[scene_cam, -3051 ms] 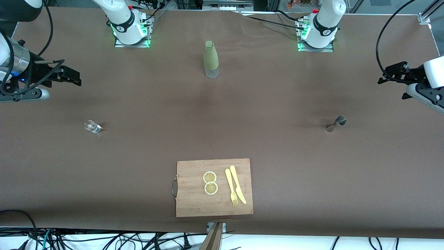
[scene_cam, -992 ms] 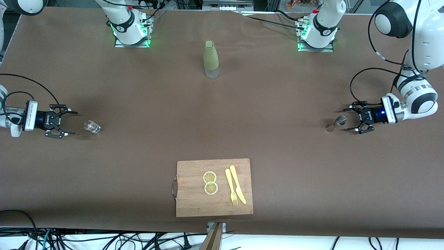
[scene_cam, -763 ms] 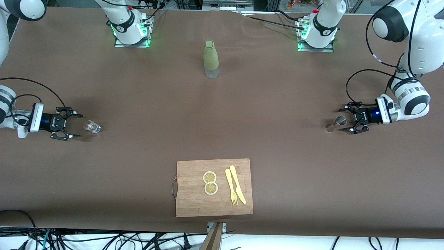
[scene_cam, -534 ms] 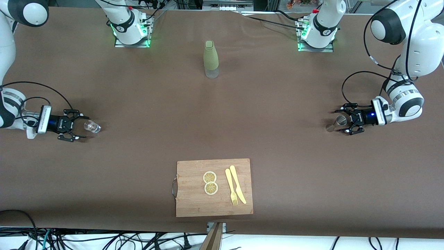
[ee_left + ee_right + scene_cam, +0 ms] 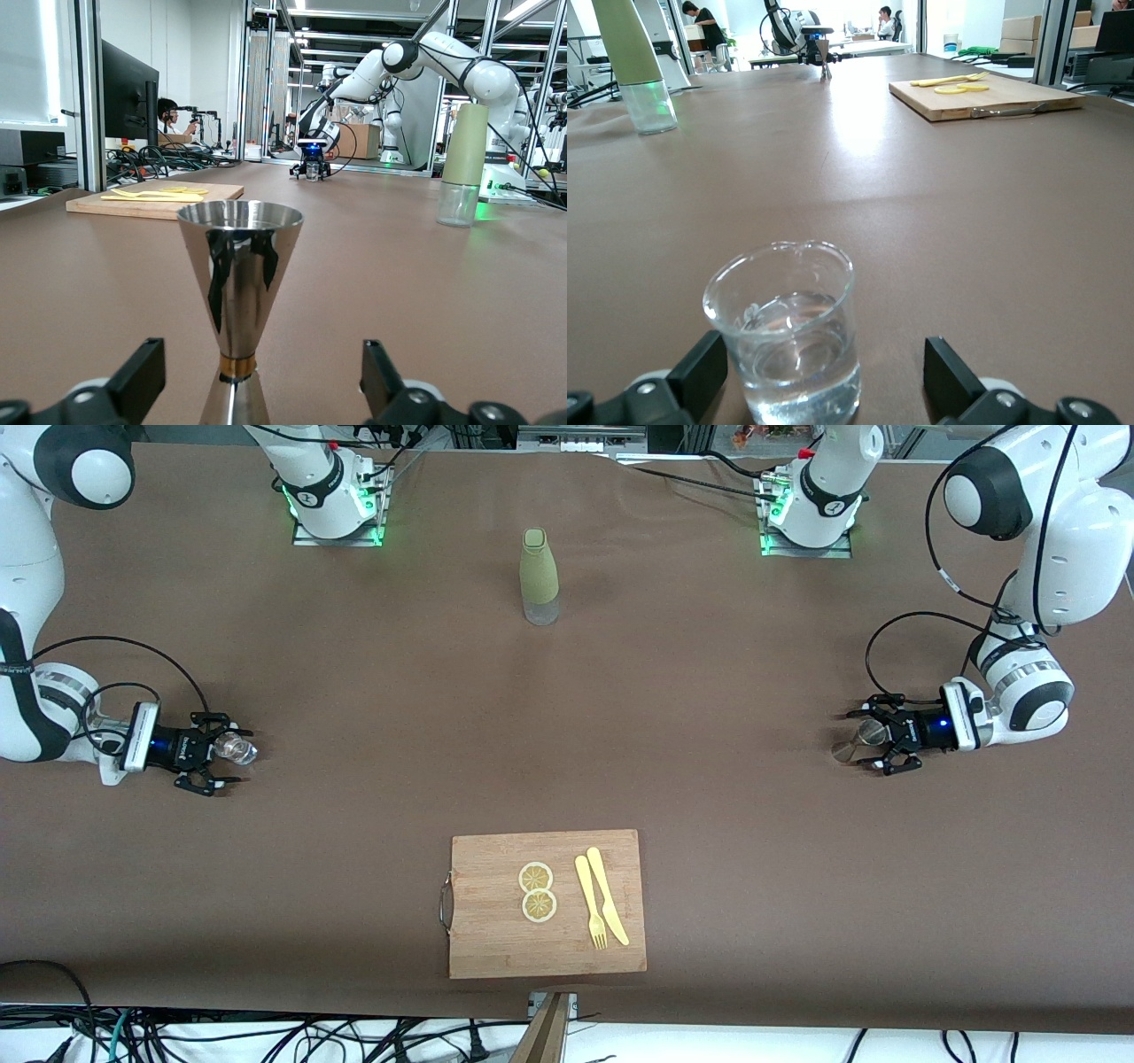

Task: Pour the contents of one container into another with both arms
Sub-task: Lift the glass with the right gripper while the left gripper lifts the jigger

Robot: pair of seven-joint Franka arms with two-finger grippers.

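The right gripper is to pour with the glass beaker, so next it should grab the beaker by its side (image 5: 799,376) and leave the beaker's rim free.
A small clear glass beaker (image 5: 237,750) holding clear liquid stands upright toward the right arm's end of the table. My right gripper (image 5: 229,756) is low at table level, open, with its fingers either side of the beaker (image 5: 788,336) and gaps showing on both sides. A steel hourglass-shaped jigger (image 5: 855,744) stands upright toward the left arm's end. My left gripper (image 5: 866,740) is open around the jigger (image 5: 239,283), one black finger (image 5: 142,376) on each side, not touching it.
A green sleeved bottle (image 5: 538,576) stands between the two arm bases. Nearest the front camera lies a wooden cutting board (image 5: 487,939) with two lemon slices (image 5: 537,890) and a yellow fork and knife (image 5: 601,908).
Both grippers have come down to table level and slid inward along the table. Each open gripper now straddles its container: the right the beaker, the left the jigger.
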